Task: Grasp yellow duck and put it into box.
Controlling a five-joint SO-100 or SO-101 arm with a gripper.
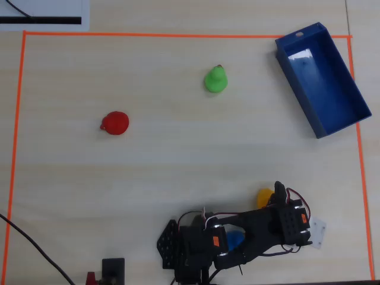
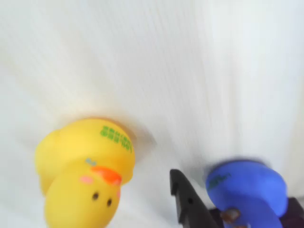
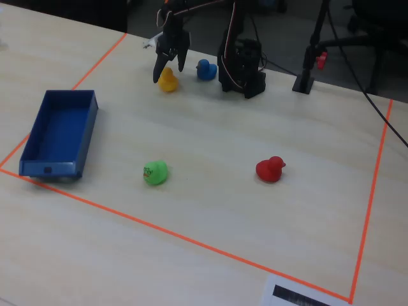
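Observation:
The yellow duck should go into the blue box, so my gripper should next take hold of it by its round body.
The yellow duck sits on the table at the far side, near the arm's base. It fills the lower left of the wrist view and is partly hidden by the arm in the overhead view. My gripper is open just above it, one finger on each side, not closed on it. One black finger shows to the right of the duck in the wrist view. The dark blue box stands open and empty at the left in the fixed view, and at the top right in the overhead view.
A blue duck sits close beside the yellow one, by the arm's base. A green duck and a red duck lie mid-table. Orange tape marks the work area's border.

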